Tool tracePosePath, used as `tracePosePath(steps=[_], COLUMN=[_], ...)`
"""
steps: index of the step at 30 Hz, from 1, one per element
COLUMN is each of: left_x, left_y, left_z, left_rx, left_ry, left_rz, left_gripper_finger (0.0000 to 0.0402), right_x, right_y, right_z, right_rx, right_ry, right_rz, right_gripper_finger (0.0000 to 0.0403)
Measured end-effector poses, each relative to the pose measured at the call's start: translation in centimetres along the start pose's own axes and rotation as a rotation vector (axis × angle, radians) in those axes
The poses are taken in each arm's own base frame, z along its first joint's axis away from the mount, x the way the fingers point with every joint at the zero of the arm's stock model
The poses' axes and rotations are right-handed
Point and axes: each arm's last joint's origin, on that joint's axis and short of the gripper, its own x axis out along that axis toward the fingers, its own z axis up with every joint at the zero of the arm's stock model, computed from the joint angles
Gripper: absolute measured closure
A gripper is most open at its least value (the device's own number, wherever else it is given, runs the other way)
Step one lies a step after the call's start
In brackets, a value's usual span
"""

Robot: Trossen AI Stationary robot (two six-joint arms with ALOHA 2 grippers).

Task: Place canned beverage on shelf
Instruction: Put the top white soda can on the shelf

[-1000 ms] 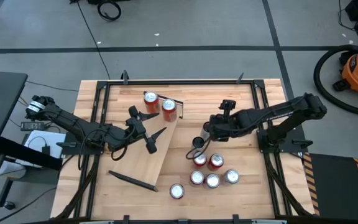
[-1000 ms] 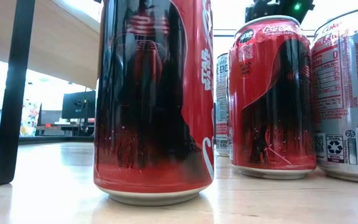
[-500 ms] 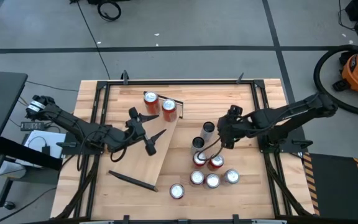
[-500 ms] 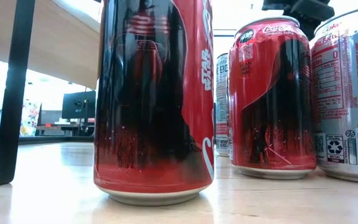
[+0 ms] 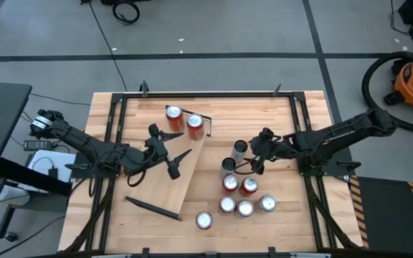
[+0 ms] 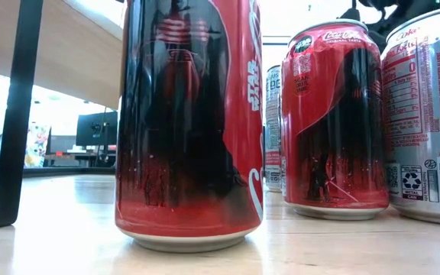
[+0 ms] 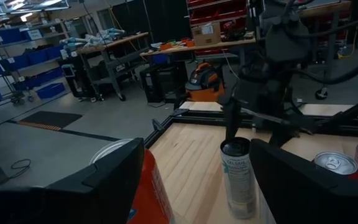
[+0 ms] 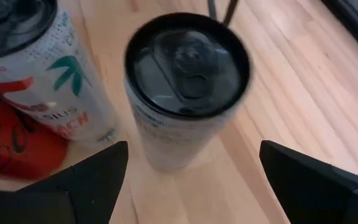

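My right gripper should next grab the slim black-topped can by its body (image 5: 239, 153), so that it can place the can on the shelf (image 5: 186, 183).
The shelf (image 5: 186, 183), a pale plank, lies slantwise across the table's left half. Two red cans (image 5: 184, 120) stand at its far end. My left gripper (image 5: 180, 161) hangs open and level over the shelf's middle, holding nothing; one red can (image 7: 155, 193) shows past its finger. My right gripper (image 5: 254, 160) is open and tilts down from the right toward a slim white can with a black top (image 5: 240, 148). That can (image 8: 185, 74) stands upright on the table, and the fingers stand apart on either side of it, not touching. A second slim can (image 8: 39, 74) stands beside it.
Several red and silver cans (image 5: 244, 197) cluster on the table just near of the slim ones, and one can (image 5: 204, 219) stands alone toward the near edge. A black frame (image 5: 303, 129) borders the tabletop. In the low view, cans (image 6: 189, 122) fill the foreground.
My right gripper has drawn back toward the table's right edge, sunk and tipped its fingers downward. This uncovered the slim black-topped can, which stands where it was. The left arm and all cans have kept still.
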Motion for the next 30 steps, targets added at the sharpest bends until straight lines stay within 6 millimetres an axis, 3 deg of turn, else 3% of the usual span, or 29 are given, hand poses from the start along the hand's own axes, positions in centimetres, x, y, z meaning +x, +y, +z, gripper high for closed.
tracePosePath(steps=[9,19,25,30], left_x=[0.0,0.0,0.0,-0.3], left_y=[0.0,0.0,0.0,0.1], left_z=[-0.1,-0.1,-0.1,0.3], left_rx=[0.004,0.010,0.011,0.023], left_ry=[0.004,0.009,0.009,0.000], left_rz=[0.000,-0.001,-0.001,0.014], left_gripper_finger=[0.0099,0.0099,0.0099,0.0099], right_x=[1.6,3.3,4.6,4.4], right_y=[-0.2,-0.3,-0.2,-0.4], right_z=[-0.1,1.0,0.8,1.1], right_rx=[0.034,0.030,0.001,-0.034], right_ry=[-0.069,-0.139,-0.116,-0.138], right_rz=[-0.019,-0.009,-0.020,-0.021], right_gripper_finger=[0.0004,0.0013,0.0041,0.0088])
